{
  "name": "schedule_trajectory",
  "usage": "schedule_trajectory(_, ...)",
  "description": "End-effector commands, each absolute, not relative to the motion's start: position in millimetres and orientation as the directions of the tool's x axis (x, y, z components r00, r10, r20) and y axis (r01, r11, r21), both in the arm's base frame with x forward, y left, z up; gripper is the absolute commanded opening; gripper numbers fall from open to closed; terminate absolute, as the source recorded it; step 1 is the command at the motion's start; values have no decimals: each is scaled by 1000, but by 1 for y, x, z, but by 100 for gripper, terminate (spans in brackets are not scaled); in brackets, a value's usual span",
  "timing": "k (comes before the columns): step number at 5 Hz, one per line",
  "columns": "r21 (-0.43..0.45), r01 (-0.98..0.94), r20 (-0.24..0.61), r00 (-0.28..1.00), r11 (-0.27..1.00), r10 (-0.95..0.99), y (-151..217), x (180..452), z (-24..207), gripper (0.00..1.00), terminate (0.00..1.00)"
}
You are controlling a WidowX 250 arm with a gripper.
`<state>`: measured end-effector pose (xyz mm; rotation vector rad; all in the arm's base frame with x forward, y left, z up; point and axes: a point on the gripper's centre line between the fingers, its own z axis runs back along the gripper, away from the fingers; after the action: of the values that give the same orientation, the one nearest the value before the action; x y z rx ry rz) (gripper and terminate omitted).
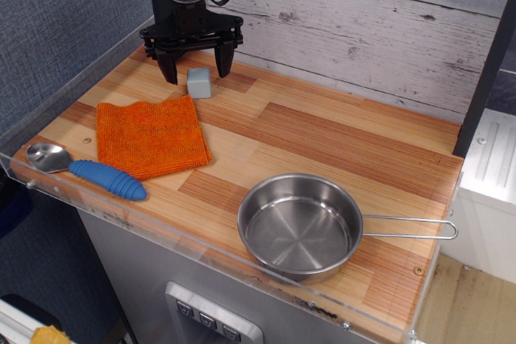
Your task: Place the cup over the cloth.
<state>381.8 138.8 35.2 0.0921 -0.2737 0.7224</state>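
Note:
The gripper next needs to grab the grey block (199,82) by its opposite upright sides, so that the robot can place the block over the orange cloth (151,136).
A small pale grey-blue block is standing on the wooden table near the back left. The orange cloth (151,136) lies flat just in front of it, a little to the left, apart from the block. My gripper (197,68) is black, open, and hangs over the block with one finger on each side of it. The left fingertip (170,75) and the right fingertip (224,68) stand clear of the block's sides. The gripper holds nothing.
A steel pan (300,226) with a wire handle sits at the front right. A spoon with a blue handle (87,171) lies at the front left. A clear acrylic rim (201,246) edges the table. A plank wall stands behind.

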Motion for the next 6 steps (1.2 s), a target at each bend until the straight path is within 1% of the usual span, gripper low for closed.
schedule_trajectory(1,-12,-670,329,699,743,635,143,386,43,0,0)
schedule_trajectory(3,-28,-671,323,695,741,642,138,381,42,0,0)
schedule_trajectory(4,-75,-668,324,686,741,651,133,385,51,0,0)
schedule_trajectory(6,-123,-649,382,667,751,640,124,396,91,0,0)
